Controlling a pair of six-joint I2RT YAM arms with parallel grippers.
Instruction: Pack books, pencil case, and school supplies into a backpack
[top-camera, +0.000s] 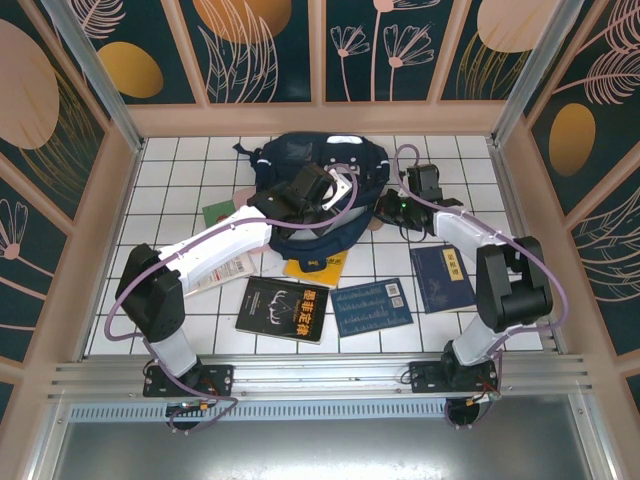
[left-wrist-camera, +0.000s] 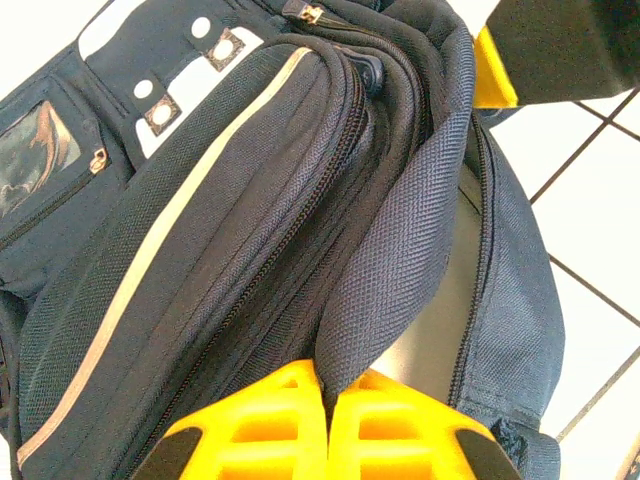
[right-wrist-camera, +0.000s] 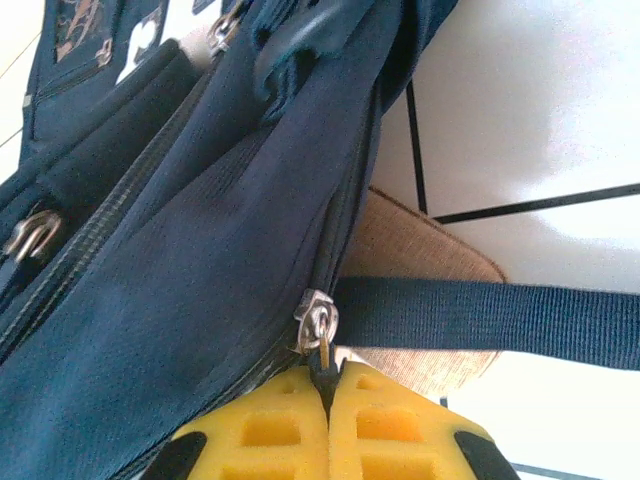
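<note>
The fingers of my right gripper hold the zipper pull (right-wrist-camera: 318, 328) at the side strap's base (right-wrist-camera: 356, 310). The zipper pull would rest there, so it is time to open now.
The navy backpack (top-camera: 300, 160) lies at the back middle of the tiled table. My left gripper (left-wrist-camera: 328, 385) is shut on a fold of its opening flap (left-wrist-camera: 400, 250), and my right gripper (right-wrist-camera: 325, 368) is shut on the zipper pull (right-wrist-camera: 318, 328) at its right side. An orange-yellow book (top-camera: 315, 268) pokes out from under the backpack. A black book (top-camera: 283, 308) and two blue books (top-camera: 372, 306) (top-camera: 443, 277) lie in front. A small green book (top-camera: 220, 212) and a whitish packet (top-camera: 228, 272) lie beside the left arm. A tan fabric item (right-wrist-camera: 430, 255) lies under a strap (right-wrist-camera: 500, 310); I cannot tell if it is the pencil case.
Wooden walls (top-camera: 110, 200) enclose the table on the left, back and right. An aluminium rail (top-camera: 320, 375) runs along the near edge. Bare white tiles (top-camera: 180, 160) lie at the back left.
</note>
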